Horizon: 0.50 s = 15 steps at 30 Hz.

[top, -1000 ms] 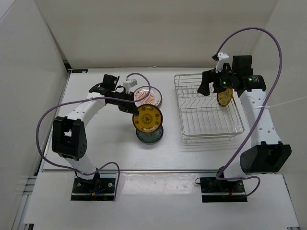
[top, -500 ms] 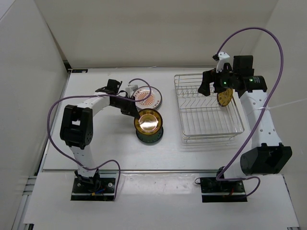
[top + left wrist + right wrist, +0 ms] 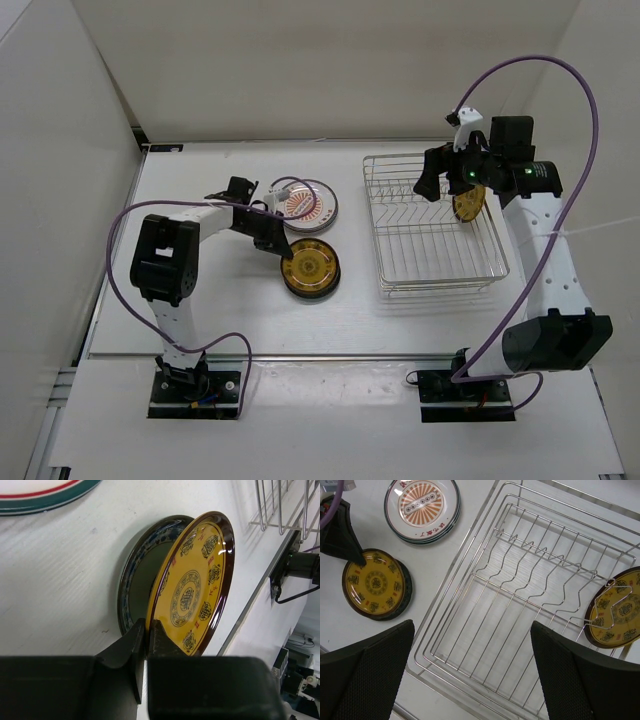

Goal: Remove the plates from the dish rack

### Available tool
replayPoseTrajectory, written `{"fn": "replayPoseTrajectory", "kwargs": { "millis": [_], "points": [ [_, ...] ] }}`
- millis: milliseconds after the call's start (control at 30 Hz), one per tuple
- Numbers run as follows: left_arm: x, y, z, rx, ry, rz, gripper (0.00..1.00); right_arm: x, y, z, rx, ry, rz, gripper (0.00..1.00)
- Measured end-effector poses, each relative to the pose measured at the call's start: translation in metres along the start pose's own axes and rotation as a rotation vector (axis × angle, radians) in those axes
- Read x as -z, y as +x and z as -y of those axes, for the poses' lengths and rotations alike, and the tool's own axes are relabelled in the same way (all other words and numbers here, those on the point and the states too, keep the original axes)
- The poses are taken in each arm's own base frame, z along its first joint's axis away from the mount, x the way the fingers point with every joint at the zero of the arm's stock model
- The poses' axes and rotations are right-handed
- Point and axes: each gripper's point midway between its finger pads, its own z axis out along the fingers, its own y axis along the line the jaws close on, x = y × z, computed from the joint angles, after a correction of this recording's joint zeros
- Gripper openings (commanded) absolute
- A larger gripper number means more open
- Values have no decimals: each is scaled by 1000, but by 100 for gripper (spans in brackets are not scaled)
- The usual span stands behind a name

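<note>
I should let go with my left gripper now, as the golden-yellow plate hangs tilted mostly over the dark teal plate [image 3: 134, 575] and would end up on that plate, covering it.
My left gripper [image 3: 284, 249] [image 3: 147, 628] is shut on the rim of a golden-yellow plate [image 3: 313, 267] [image 3: 193, 582]. The plate leans at a slight tilt on a dark teal plate [image 3: 134, 575] lying on the table. A second golden-yellow plate [image 3: 468, 204] [image 3: 616, 608] stands on edge at the right side of the chrome dish rack [image 3: 441, 268] [image 3: 485, 575]. My right gripper [image 3: 432, 182] [image 3: 471, 626] hangs open above the rack, holding nothing.
A stack of white plates with an orange-rayed centre [image 3: 305, 202] [image 3: 422, 505] lies behind the yellow one, left of the rack. White walls close in the table on the left, back and right. A purple cable loops over each arm.
The left arm has brought the yellow plate down from a raised, tilted hold onto the dark teal plate. The right arm has hardly moved.
</note>
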Motion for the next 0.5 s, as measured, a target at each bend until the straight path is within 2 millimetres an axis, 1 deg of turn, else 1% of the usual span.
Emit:
{"fn": "replayPoseTrajectory", "kwargs": {
  "millis": [67,133,167,400,500],
  "points": [
    [-1,2,0,2,0,-5,11,2,-1,-1,3,1,6,100],
    [-2,3,0,2,-3,-5,17,4,-2,-3,6,-2,12,100],
    [-2,2,0,2,-2,-5,17,4,-3,-3,6,-2,13,100],
    [-9,7,-8,37,-8,-21,30,6,-3,-4,8,-5,17,100],
    [-12,11,-11,58,-9,-34,30,6,-4,-4,9,-4,18,100]
  ]
}}
